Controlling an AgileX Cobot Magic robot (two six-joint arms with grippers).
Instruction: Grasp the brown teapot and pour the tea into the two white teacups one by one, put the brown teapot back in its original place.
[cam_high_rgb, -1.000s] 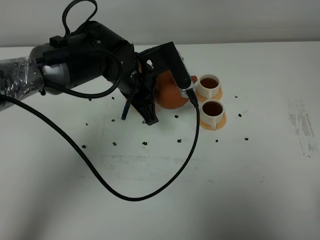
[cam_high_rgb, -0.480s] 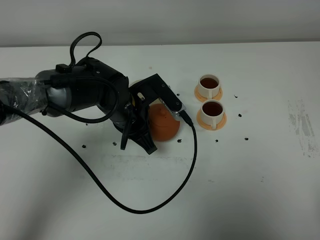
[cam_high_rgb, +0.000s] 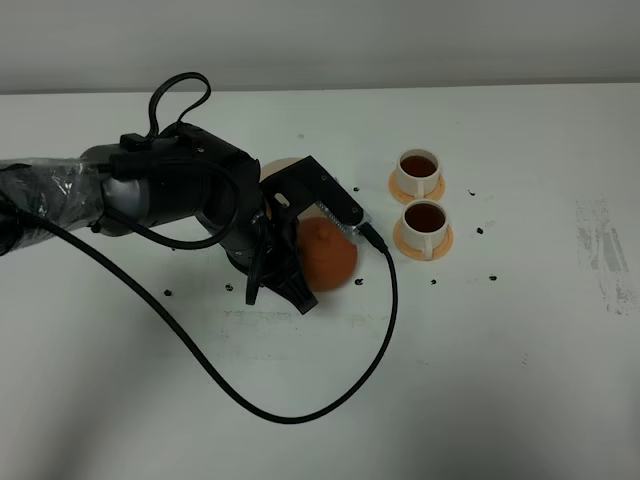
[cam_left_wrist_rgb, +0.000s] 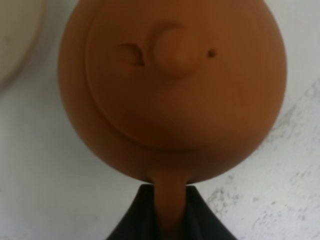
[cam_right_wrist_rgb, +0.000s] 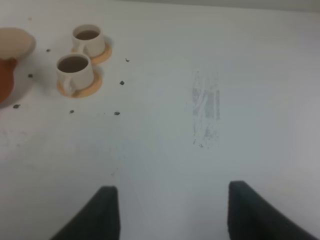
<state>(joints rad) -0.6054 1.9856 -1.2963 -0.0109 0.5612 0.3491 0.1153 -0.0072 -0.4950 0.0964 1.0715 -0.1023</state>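
Observation:
My left gripper should keep hold of the teapot and move it about 11 cm across, over the cream saucer (cam_left_wrist_rgb: 16, 37), before letting go, as white tabletop still separates the brown teapot's body (cam_left_wrist_rgb: 172, 105) from the saucer.
My left gripper (cam_left_wrist_rgb: 170, 215) is shut on the loop handle of the brown teapot (cam_left_wrist_rgb: 172, 85), which I see from above with its knobbed lid level. In the exterior high view the teapot (cam_high_rgb: 330, 256) sits low over the table under my left arm, left of the cups and just in front of the cream saucer (cam_high_rgb: 283, 166). Whether it touches the table I cannot tell. Both white teacups (cam_high_rgb: 418, 169) (cam_high_rgb: 426, 221) stand on orange coasters with dark tea in them. My right gripper (cam_right_wrist_rgb: 170, 220) stands open over bare table, far from the cups (cam_right_wrist_rgb: 75, 69).
Small dark specks (cam_high_rgb: 493, 277) lie scattered on the white table around the cups and teapot. A black cable (cam_high_rgb: 290, 418) loops from the left arm across the table's front. A scuffed grey patch (cam_high_rgb: 605, 250) marks the right side.
The left arm has carried the teapot away from the teacups, leftward and toward the front, and brought it down level. The cups and the right gripper have not moved.

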